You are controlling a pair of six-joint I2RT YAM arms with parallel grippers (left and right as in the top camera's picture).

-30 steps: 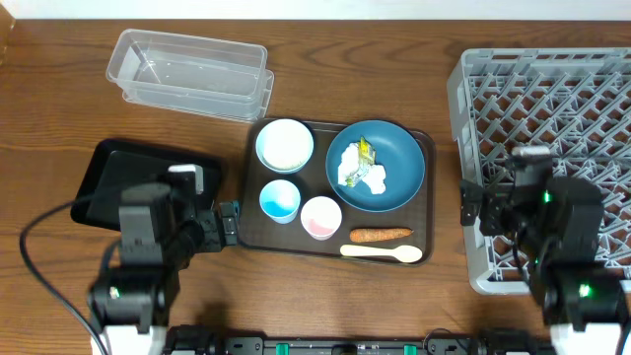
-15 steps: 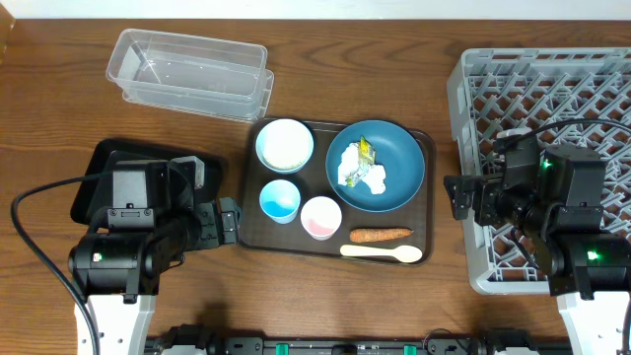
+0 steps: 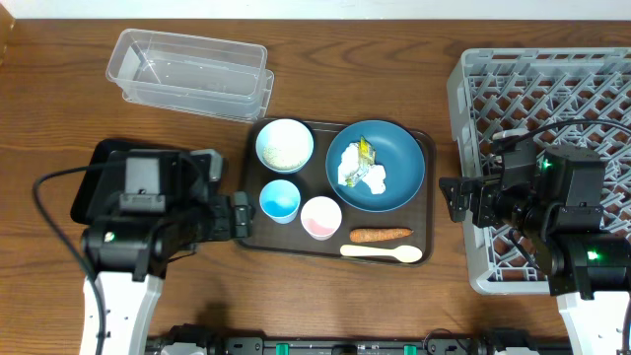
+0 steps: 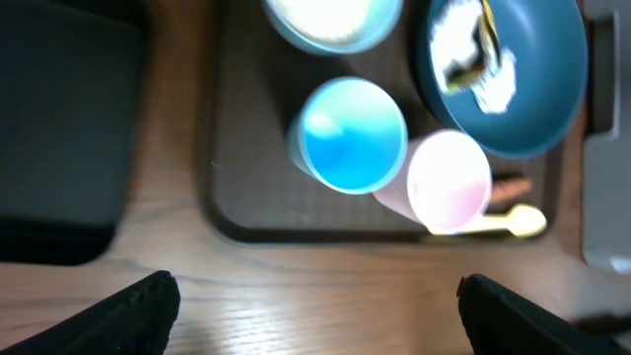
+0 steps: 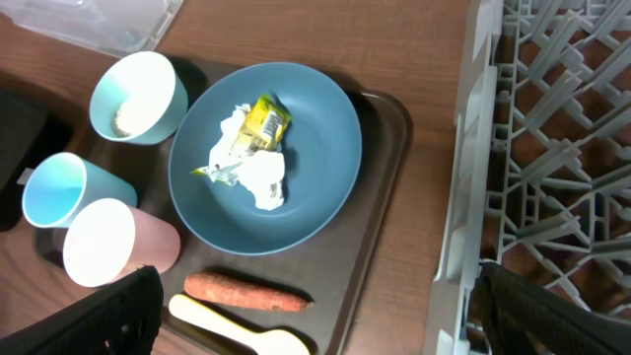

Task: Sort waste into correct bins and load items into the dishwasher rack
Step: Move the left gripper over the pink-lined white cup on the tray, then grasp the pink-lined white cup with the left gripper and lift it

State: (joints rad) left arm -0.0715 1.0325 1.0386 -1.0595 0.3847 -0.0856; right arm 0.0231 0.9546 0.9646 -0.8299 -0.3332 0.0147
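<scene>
I should next grab the pink cup's rim beside the blue cup with my left gripper, leaving the pink cup's bottom end free for handover to my right gripper.
A dark tray (image 3: 424, 212) holds a blue plate (image 3: 394, 177) with crumpled waste (image 3: 359, 166), a white bowl (image 3: 285, 145), a blue cup (image 3: 280, 200), a pink cup (image 3: 320, 216), a carrot (image 3: 381, 235) and a cream spoon (image 3: 382, 253). The grey dishwasher rack (image 3: 552, 108) stands at the right. My left gripper (image 3: 239, 215) is open and empty at the tray's left edge; its wrist view shows the blue cup (image 4: 350, 135) and pink cup (image 4: 449, 181). My right gripper (image 3: 455, 197) is open and empty between tray and rack; its wrist view shows the plate (image 5: 315, 177), carrot (image 5: 246, 290) and rack (image 5: 552, 148).
A clear plastic bin (image 3: 189, 74) lies at the back left. A black bin (image 3: 108, 163) sits at the left under my left arm. The table is brown wood (image 3: 59, 89).
My left gripper has moved right, up to the tray's left edge. The right arm has shifted slightly left. Nothing on the tray has moved.
</scene>
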